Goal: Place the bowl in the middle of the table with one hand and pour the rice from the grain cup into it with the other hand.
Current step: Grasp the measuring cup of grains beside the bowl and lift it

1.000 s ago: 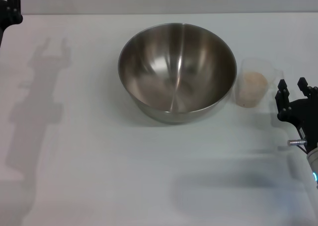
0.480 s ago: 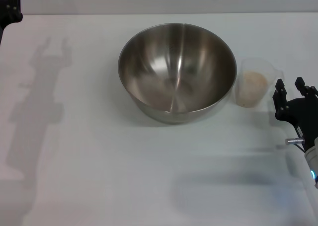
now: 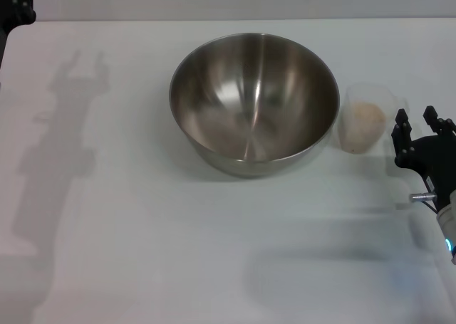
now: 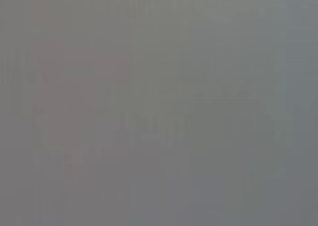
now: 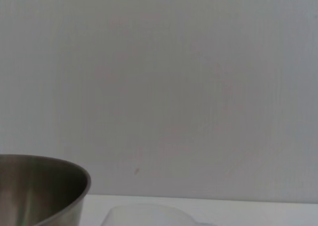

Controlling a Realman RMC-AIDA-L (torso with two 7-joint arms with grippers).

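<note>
My fingers stop short of the handle, so closing now would miss the grain cup (image 3: 363,117). My right gripper first moves forward to its handle, then closes on the cup.
The steel bowl (image 3: 253,103) stands empty in the middle of the white table (image 3: 142,231). Just right of it stands the clear grain cup (image 3: 363,117), upright, with pale rice (image 3: 365,122) inside. My right gripper (image 3: 416,117) is open, a little to the right of the cup and apart from it, fingers pointing toward the table's far side. The right wrist view shows the bowl's rim (image 5: 44,184) and the cup's rim (image 5: 149,215) low in the picture. My left gripper (image 3: 18,3) sits at the far left corner, mostly cut off. The left wrist view is plain grey.
A pale wall (image 5: 174,87) runs behind the table's far edge. The left arm's shadow (image 3: 60,146) lies across the left part of the tabletop.
My right gripper has crept slightly forward and toward the cup. The left arm has drawn a bit farther into the corner, and its shadow has shifted right.
</note>
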